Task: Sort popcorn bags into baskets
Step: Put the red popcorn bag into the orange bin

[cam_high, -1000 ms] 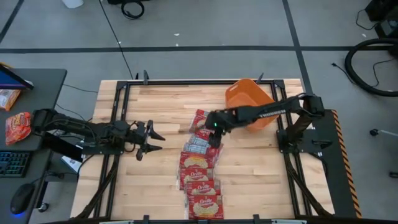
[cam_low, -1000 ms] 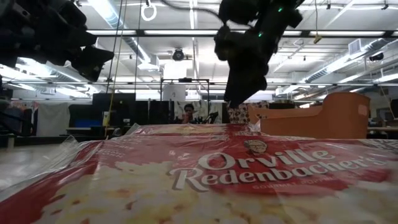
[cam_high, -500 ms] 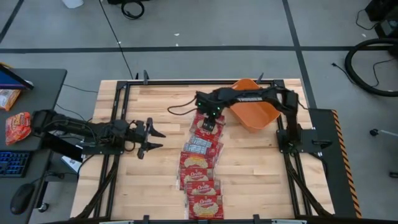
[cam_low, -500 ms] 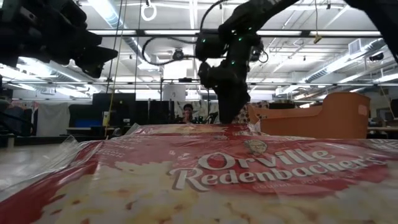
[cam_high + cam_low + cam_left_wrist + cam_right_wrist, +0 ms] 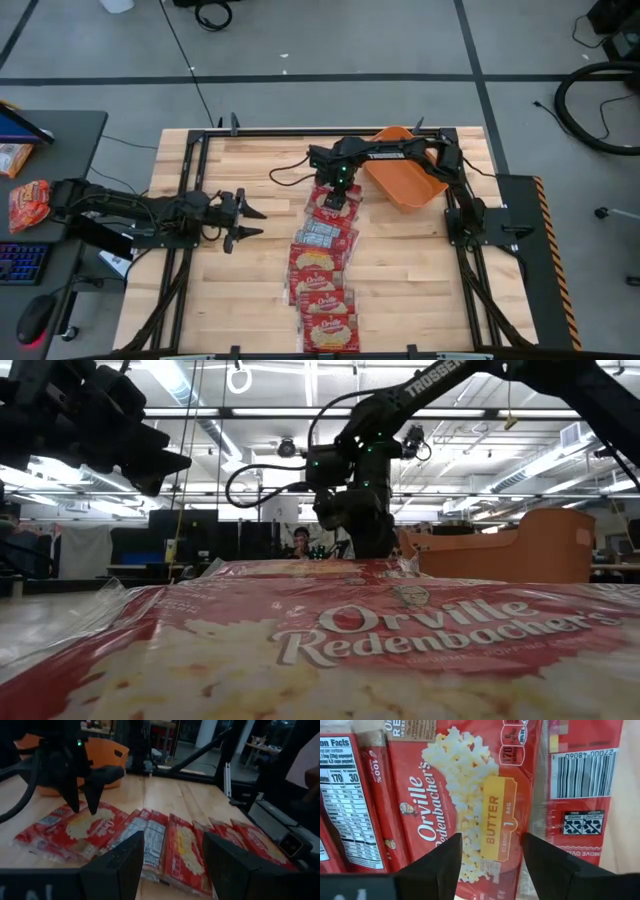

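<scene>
The robot's right gripper will next grab the yellow butter label of the popcorn bag to pick the bag up and sort it into the orange basket.
Several red popcorn bags lie flat in an overlapping row from the table's near edge well past its middle; some show their white-and-blue backs. My right gripper points down, open, close over the farthest bags; its fingers stand above a bag with a yellow butter label. The orange basket sits at the far right, tilted. My left gripper waits open and level at the table's left, its fingertips toward the row. The nearest bag fills the low view.
Black frame rails run along the table's sides and far edge. A side desk at the left holds an orange-red snack pouch and a keyboard. Bare wood lies right of the row and between the row and my left gripper.
My right arm has swung toward the table's far edge and a little left. Its gripper has tipped steeply down and sunk over the farthest bags, staying open. The bags and the basket lie as before.
</scene>
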Available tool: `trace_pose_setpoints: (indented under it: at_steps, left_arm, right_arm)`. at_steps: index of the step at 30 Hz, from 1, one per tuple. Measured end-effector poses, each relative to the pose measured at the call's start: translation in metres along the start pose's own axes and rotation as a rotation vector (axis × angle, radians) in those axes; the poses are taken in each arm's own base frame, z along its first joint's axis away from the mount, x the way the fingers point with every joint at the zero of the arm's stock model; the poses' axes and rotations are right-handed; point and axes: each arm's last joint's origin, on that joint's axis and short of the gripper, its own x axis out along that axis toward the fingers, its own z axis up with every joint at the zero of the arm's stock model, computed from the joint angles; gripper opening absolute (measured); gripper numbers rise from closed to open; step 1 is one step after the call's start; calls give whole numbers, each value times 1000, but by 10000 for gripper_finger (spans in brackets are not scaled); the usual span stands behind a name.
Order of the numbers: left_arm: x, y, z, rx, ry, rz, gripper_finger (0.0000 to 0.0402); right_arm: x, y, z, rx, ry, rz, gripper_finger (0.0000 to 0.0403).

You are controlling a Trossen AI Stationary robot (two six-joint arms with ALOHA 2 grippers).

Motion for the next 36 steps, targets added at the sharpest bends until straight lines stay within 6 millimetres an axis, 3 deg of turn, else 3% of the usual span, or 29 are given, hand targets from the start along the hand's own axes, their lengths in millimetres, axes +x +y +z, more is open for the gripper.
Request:
trace_pose_setpoints:
  at_steps: [10, 15, 24, 36]
  left_arm:
    - [0, -1, 1, -24, -12, -5, 205]
    - [0, 0, 0, -27, 0, -3, 205]
    - [0, 0, 0, -29, 6, -2, 205]
    - [0, 0, 0, -43, 6, -2, 205]
  right_arm:
    - [-11, -4, -1, -13, -5, 4, 213]
    - [-2, -10, -2, -8, -22, -13, 213]
    - [5, 6, -3, -48, -32, 25, 209]
    - [6, 14, 0, -78, -66, 51, 123]
